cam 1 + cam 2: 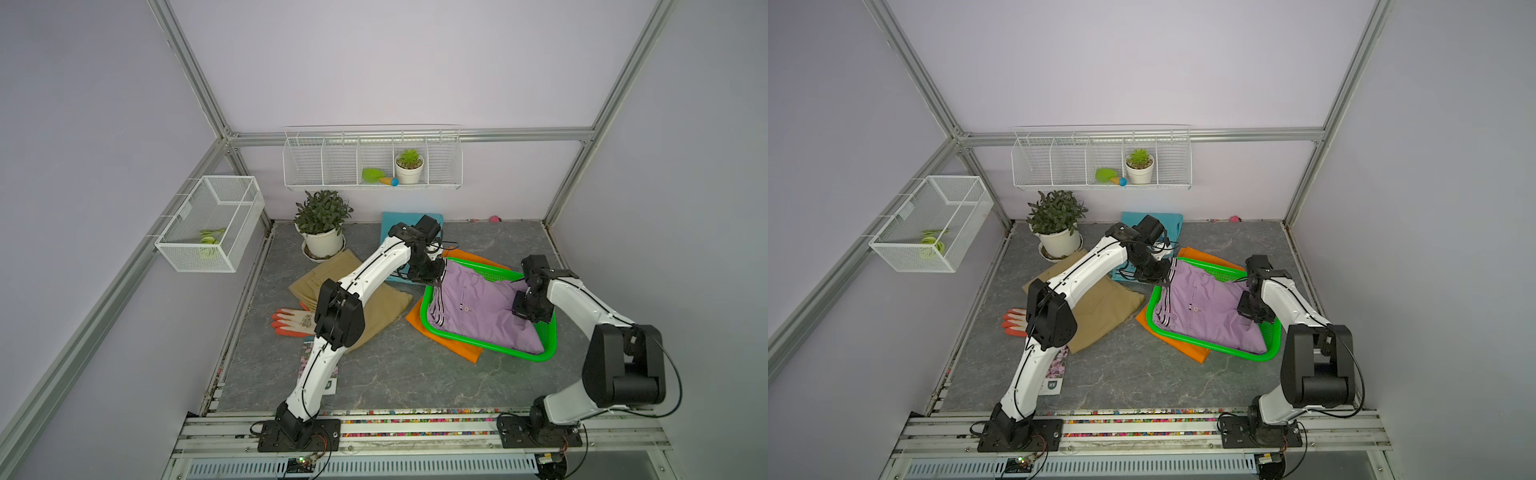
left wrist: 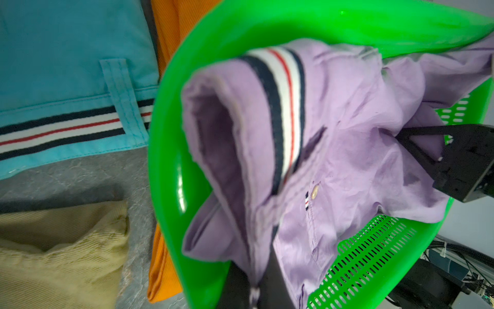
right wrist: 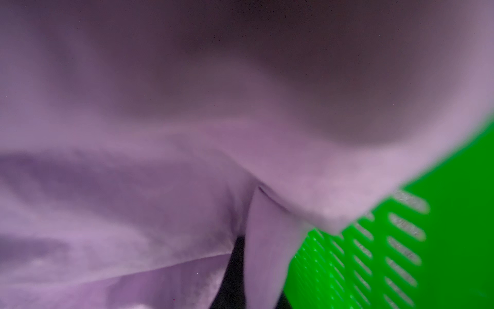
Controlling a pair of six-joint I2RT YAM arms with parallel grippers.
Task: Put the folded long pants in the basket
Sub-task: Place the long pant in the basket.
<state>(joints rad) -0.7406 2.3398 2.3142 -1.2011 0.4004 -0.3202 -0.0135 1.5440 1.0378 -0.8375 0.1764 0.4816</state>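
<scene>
The long pants' lilac fold (image 3: 268, 252) between my fingers is inside the slotted green side of the basket (image 3: 378, 250), so my right gripper now releases the long pants.
The lilac folded long pants (image 1: 478, 311) (image 1: 1204, 307) lie spread in the green basket (image 1: 478, 342) (image 1: 1204, 344), striped waistband toward the left. My left gripper (image 1: 437, 284) (image 2: 255, 289) is shut on their waistband corner at the basket's far left. My right gripper (image 1: 524, 313) (image 3: 260, 281) is shut on a fold of the same pants (image 3: 133, 187) near the right wall of the basket (image 3: 454, 187). Orange pants (image 1: 451, 348) lie under the basket. Turquoise pants (image 1: 392, 226) lie behind my left arm, khaki pants (image 1: 382, 307) to its left.
An orange-fingered glove (image 1: 291, 322) lies beside the khaki pants. A potted plant (image 1: 322, 232) stands at the back left. A white wire basket (image 1: 212, 224) hangs on the left wall and a wire rack (image 1: 372, 160) on the back wall.
</scene>
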